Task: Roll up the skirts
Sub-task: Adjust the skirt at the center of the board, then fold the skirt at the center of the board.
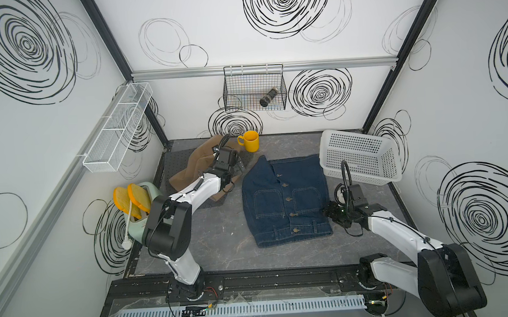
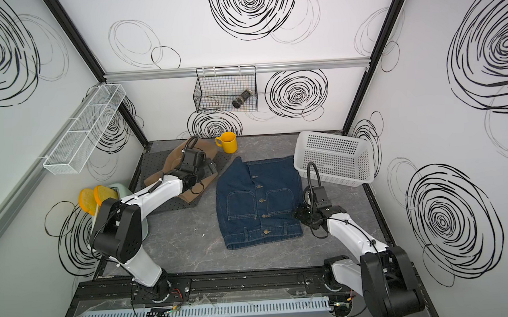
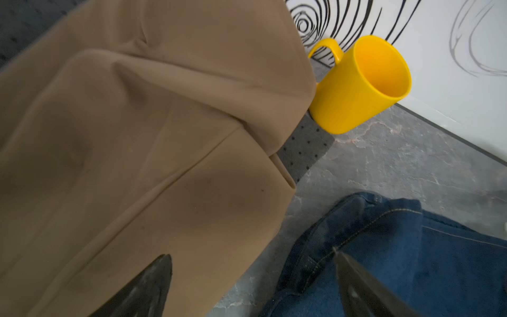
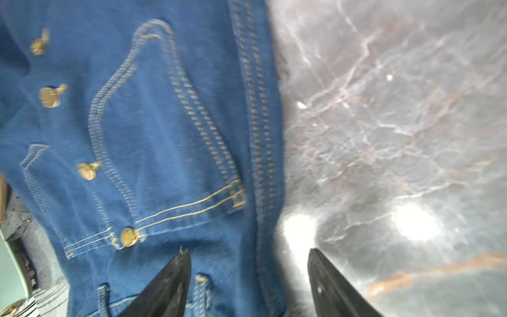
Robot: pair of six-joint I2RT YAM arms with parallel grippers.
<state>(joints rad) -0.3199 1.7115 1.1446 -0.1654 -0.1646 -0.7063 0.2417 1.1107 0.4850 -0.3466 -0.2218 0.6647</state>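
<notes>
I need to fold the side of the skirt nearest the tan skirt inward for rolling, so my left gripper should next grab the denim skirt (image 1: 284, 199) by its side edge there.
A dark blue denim skirt (image 1: 284, 199) (image 2: 259, 200) lies flat, buttons up, mid-table. A tan-brown skirt (image 1: 192, 168) (image 3: 137, 137) lies crumpled at the back left, on top of a dark grey dotted mat (image 1: 173, 160) (image 3: 304, 148). My left gripper (image 1: 238, 163) (image 3: 251, 255) hovers open over the gap between the tan skirt's edge and the denim's far corner (image 3: 384, 233), holding nothing. My right gripper (image 1: 328, 213) (image 4: 249, 252) is open low at the denim's right edge (image 4: 164, 137), one finger over the cloth and one over bare table.
A yellow mug (image 1: 250, 141) (image 3: 356, 87) stands by the back wall, next to the tan skirt. A white plastic basket (image 1: 363, 159) sits at the back right. A green toaster (image 1: 136, 219) stands at the left. Wire baskets (image 1: 255, 87) hang on the walls.
</notes>
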